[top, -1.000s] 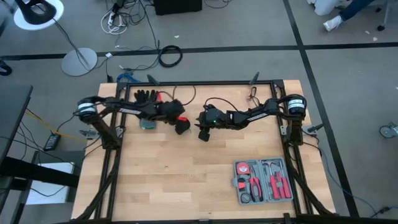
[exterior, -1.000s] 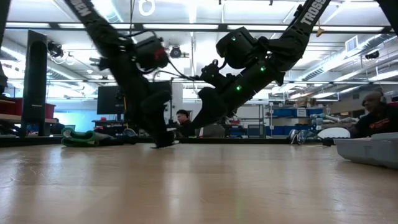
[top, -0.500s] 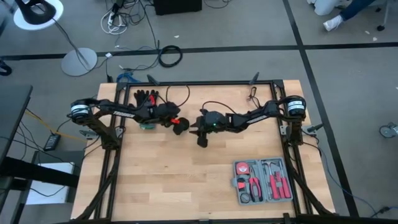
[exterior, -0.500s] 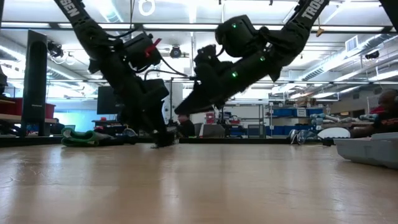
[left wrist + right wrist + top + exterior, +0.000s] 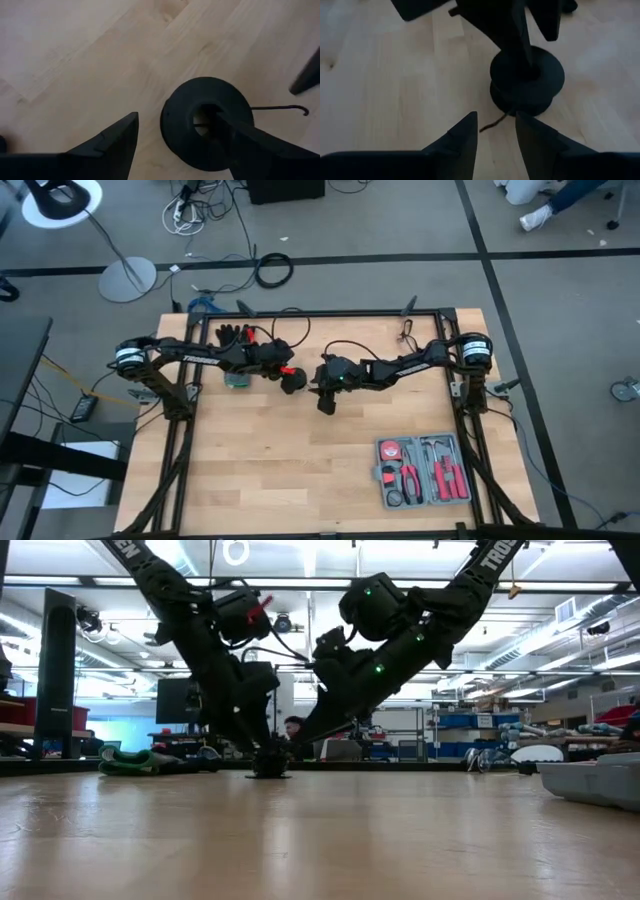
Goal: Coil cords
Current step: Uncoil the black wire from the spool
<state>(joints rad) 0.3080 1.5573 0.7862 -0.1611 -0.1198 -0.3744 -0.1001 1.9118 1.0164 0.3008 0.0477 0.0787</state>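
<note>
My right gripper pinches the thin wire (image 5: 492, 123) by its loose end next, to draw cord from the black disc for coiling.
The cord's round black disc (image 5: 207, 122) lies flat on the wooden table, at its middle toward the far side (image 5: 291, 386). A short loose end of thin black wire (image 5: 492, 123) sticks out from the disc's rim and also shows in the left wrist view (image 5: 280, 108). My left gripper (image 5: 175, 120) stands over the disc, pointing down, open. My right gripper (image 5: 495, 120) is just right of the disc (image 5: 322, 390), low and open. Its fingertips stand on either side of the wire end without touching it. The rest of the wire I cannot follow. My left gripper has one finger (image 5: 235, 137) down in the disc's centre hole (image 5: 204, 116), and the other finger (image 5: 112, 142) stands outside the rim, clear of it. The fingers come from above, pointing down. The disc lies flat on the table (image 5: 268, 772).
A black glove (image 5: 232, 333) and a small green thing (image 5: 237, 380) lie at the far left. An open tool case (image 5: 424, 472) lies near the right front corner. A carabiner (image 5: 407, 330) is at the far edge. The near half of the table holds nothing else.
My right gripper has gone a little toward the table's left edge, closer to the disc, rising and then coming down low again. My left gripper has stayed over the disc and its wrist has turned somewhat.
</note>
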